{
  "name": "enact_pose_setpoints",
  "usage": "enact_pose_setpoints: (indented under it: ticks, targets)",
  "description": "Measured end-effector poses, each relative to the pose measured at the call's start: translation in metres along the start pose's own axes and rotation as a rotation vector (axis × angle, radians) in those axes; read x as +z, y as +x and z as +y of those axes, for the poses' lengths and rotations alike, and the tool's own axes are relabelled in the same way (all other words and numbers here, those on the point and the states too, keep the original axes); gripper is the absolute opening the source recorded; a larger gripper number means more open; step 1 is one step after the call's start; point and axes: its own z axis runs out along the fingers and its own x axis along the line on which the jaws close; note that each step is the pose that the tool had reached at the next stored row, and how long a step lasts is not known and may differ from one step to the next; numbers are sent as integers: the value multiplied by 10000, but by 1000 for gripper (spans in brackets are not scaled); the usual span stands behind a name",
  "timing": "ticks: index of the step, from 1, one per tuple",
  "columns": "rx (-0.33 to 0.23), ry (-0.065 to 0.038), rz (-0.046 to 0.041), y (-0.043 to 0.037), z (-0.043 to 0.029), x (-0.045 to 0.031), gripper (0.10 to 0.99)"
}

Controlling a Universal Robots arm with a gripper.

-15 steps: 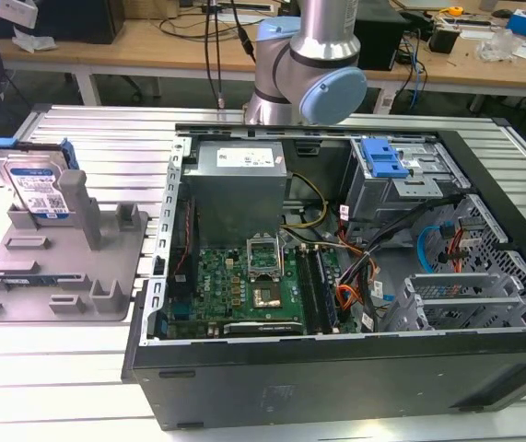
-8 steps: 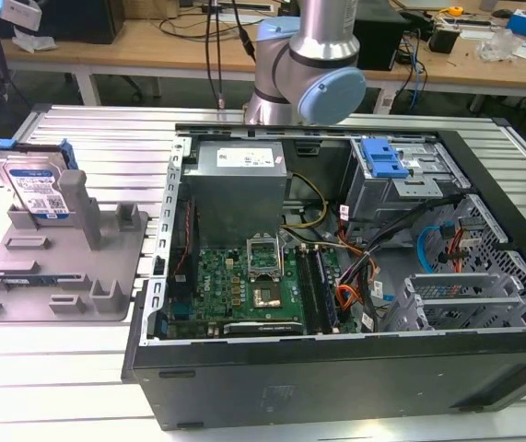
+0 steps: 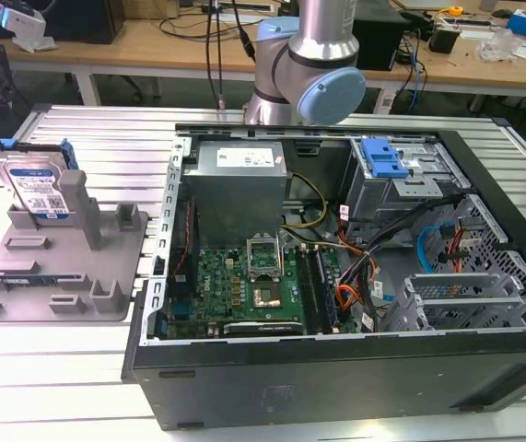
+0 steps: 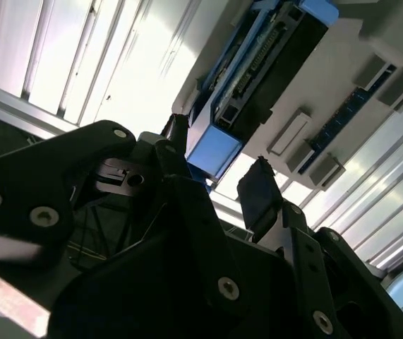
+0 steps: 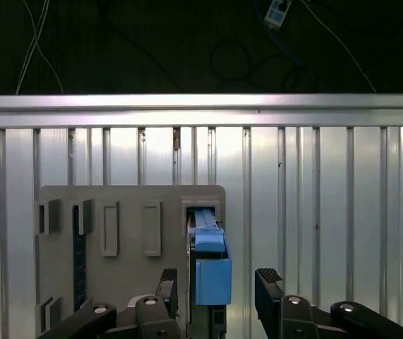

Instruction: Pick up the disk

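Note:
My fingers would still miss the disk's blue bar [image 3: 67, 154] now. I should lower my gripper about 4 cm first, then close on the disk.
The disk [image 3: 37, 189] stands on edge in a slot of the grey fixture plate [image 3: 106, 267] at the exterior view's left, its white-and-blue label facing out. In the first wrist view the disk [image 5: 209, 265] shows edge-on with its blue rail, held in the grey fixture plate [image 5: 123, 226]. My gripper [image 5: 219, 282] is open, one black finger on each side of the disk's line and well clear of it. The second wrist view has the gripper [image 4: 219, 159] open too, with the disk [image 4: 265, 60] lying beyond the fingertips [image 4: 257, 187].
An open computer case [image 3: 336, 276] takes up the middle and right of the slatted aluminium table [image 3: 60, 368], with a blue drive-bay latch [image 3: 382, 158] inside. The arm's joint [image 3: 313, 55] rises behind the case. Workbenches with cables stand at the back.

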Motion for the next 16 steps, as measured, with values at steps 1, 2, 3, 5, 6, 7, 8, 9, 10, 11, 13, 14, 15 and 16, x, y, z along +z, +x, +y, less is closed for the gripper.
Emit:
enact_pose_setpoints:
  ticks: [1, 2, 3, 5, 6, 7, 8, 9, 10, 11, 13, 14, 15, 16]
  targets:
    - [1, 2, -1, 17, 1, 13, 557]
    - [0, 4, -2, 30, 0, 26, 557]
    - [0, 2, -1, 39, 1, 37, 557]
    - [2, 2, 0, 42, 2, 58, 557]
    - [2, 2, 0, 43, 2, 68, 557]
    - [0, 2, 0, 44, 1, 79, 557]
    - [0, 2, -1, 45, 2, 96, 557]
    - [-1, 1, -1, 45, 2, 112, 557]
    - [0, 2, -1, 45, 3, 120, 557]
    - [0, 1, 0, 45, 3, 132, 557]
    - [0, 2, 7, 44, 3, 156, 557]
    - [0, 2, 8, 44, 3, 164, 557]
    - [0, 2, 8, 44, 3, 173, 557]
    - [0, 2, 8, 42, 3, 184, 557]
